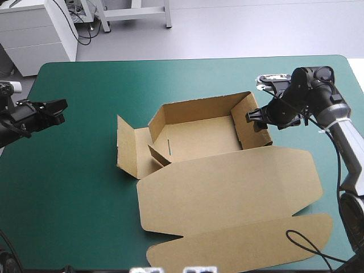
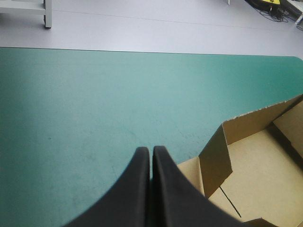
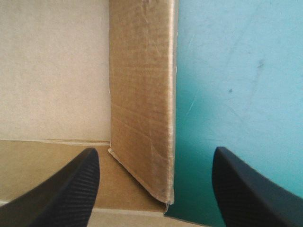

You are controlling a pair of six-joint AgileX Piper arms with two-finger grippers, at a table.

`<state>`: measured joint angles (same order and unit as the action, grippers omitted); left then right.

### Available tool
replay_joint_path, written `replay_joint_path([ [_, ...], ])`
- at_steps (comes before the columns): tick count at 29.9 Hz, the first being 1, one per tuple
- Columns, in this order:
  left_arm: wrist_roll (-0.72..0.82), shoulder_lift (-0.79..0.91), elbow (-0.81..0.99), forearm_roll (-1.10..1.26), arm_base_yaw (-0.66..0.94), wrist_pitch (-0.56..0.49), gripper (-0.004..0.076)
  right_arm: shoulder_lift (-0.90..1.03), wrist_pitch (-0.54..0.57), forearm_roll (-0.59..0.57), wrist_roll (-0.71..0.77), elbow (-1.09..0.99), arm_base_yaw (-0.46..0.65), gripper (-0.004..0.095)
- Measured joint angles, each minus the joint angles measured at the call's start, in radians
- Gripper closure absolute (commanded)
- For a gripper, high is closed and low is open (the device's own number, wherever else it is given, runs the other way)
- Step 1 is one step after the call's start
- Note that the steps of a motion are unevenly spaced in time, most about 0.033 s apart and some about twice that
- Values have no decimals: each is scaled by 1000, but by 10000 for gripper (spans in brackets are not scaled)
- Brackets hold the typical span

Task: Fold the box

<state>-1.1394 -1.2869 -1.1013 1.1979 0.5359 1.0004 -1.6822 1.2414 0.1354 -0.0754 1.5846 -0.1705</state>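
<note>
To hold the box [image 1: 199, 136] steady for folding, my right gripper will next grab the top edge of its upright side [image 1: 250, 104].
The brown box [image 1: 199, 136] lies in the middle of the teal-green table, its back and right walls raised, its left wall still folded out and its lid [image 1: 227, 187] flat toward the front edge. One side flap [image 1: 128, 151] lies half-raised to the left. My right gripper [image 1: 259, 118] is open and straddles the upright right wall [image 3: 142, 109], one finger inside the tray and one outside; in its wrist view the right gripper [image 3: 155, 152] holds nothing. My left gripper [image 1: 56, 111] hovers shut near the table's left edge, apart from the box. From its wrist, the left gripper [image 2: 150, 150] points past the box's left corner [image 2: 218, 156].
The lid's front flap [image 1: 244, 244] reaches close to the table's front edge. Bare teal-green cover [image 1: 85, 187] stretches between the left gripper and the box, and along the far side [image 1: 187, 79].
</note>
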Motion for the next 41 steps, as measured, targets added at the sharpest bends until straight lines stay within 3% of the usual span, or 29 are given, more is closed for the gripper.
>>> replay_joint_path([
  [11,0,0,0,0,-1,-15,715,-138,-7,0,-21,-15,0,274],
  [13,0,0,0,0,-1,-15,715,-161,-7,0,-21,-15,0,313],
  [15,0,0,0,0,-1,-15,715,-181,-10,0,-22,-15,0,441],
  [19,1,0,0,0,-1,-15,715,-198,-15,0,-21,-12,0,933],
  [35,54,-4,0,5,-1,-33,715,-197,-11,26,-79,72,0,927],
  [41,116,-70,0,79,-1,-73,715,-90,-9,27,-134,72,5,927],
])
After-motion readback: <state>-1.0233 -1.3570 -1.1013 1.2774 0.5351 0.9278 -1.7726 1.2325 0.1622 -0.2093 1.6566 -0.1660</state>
